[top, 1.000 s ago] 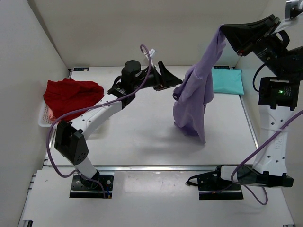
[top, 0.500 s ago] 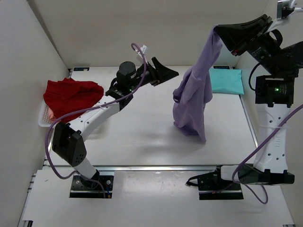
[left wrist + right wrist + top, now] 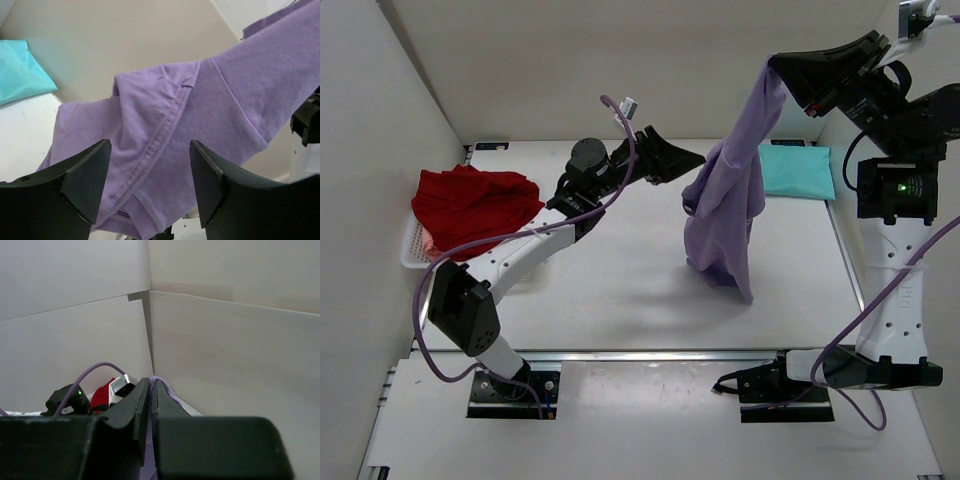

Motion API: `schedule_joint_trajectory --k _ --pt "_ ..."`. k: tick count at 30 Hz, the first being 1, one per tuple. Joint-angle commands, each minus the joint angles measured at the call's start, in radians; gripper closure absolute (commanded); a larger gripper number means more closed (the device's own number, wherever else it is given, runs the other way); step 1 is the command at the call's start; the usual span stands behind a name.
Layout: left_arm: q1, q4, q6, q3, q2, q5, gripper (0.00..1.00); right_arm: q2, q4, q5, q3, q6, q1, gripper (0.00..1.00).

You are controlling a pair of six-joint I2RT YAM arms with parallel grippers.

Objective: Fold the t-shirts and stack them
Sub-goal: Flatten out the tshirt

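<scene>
I should move my left gripper about 3 cm outward and about 3 cm to the right before closing it on the t-shirt, because in the top view its fingers stop short at the t-shirt's near edge.
My right gripper (image 3: 782, 70) is shut on the top edge of the lavender-purple t-shirt (image 3: 730, 205) and holds it high, so it hangs down to the table. In the right wrist view a sliver of purple cloth (image 3: 165, 386) shows between the closed fingers. My left gripper (image 3: 692, 160) is open just left of the hanging shirt; in the left wrist view a stitched hem of the shirt (image 3: 165, 140) lies between the open fingers. A folded teal t-shirt (image 3: 800, 170) lies at the back right. Deep red t-shirts (image 3: 472, 200) are heaped at the left.
A white slotted basket (image 3: 415, 250) sits under the red heap at the table's left edge. White walls close in the back and both sides. Purple cables trail along both arms.
My left gripper has moved up. My right gripper has moved the shirt slightly lower and to the left.
</scene>
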Motion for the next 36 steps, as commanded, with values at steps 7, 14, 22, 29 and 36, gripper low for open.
schedule_joint_trajectory --k 7,14,22,29,36 --pt "-0.05 -0.222 0.176 0.176 0.051 -0.07 0.3 0.0 0.063 0.023 0.016 -0.016 0.013 1.0" --pt "-0.034 -0.375 0.25 0.285 0.126 -0.072 0.98 -0.001 0.063 0.015 0.027 -0.015 0.01 1.0" --pt "0.209 -0.452 0.163 0.734 0.152 -0.135 1.0 -0.087 0.195 0.088 -0.03 0.046 -0.2 1.0" --pt "0.409 -0.39 -0.043 0.964 0.172 -0.109 1.0 -0.087 0.154 0.199 0.102 -0.038 -0.302 1.0" --pt "0.441 -0.408 0.008 0.876 0.011 -0.159 1.0 -0.118 0.134 0.242 0.177 -0.066 -0.314 1.0"
